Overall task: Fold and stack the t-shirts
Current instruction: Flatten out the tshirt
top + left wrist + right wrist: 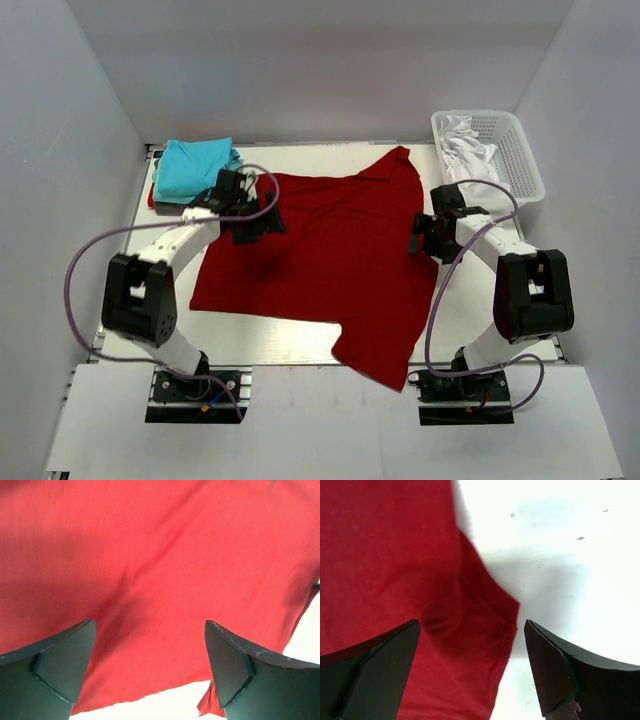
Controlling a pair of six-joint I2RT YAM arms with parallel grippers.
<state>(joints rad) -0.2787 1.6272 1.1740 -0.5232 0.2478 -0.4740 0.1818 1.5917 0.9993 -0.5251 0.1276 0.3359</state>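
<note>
My right fingertips stop short of the red shirt's folded corner in the right wrist view, so my right gripper should move about 4 cm outward and about 2 cm down before it closes on it.
A large dark red t-shirt (330, 255) lies spread on the white table, one corner hanging over the front edge. A folded turquoise t-shirt (193, 166) sits at the back left. My left gripper (258, 222) is open above the red shirt's left edge; in the left wrist view the red shirt (150, 570) fills the frame between the spread fingers (67, 665). My right gripper (420, 235) is open over the shirt's right edge; in the right wrist view the red shirt's edge (470, 625) lies between the open fingers (552, 665).
A white mesh basket (520, 160) with white cloth (465, 145) inside stands at the back right. White walls enclose the table on three sides. Something red (152, 195) peeks out under the turquoise shirt.
</note>
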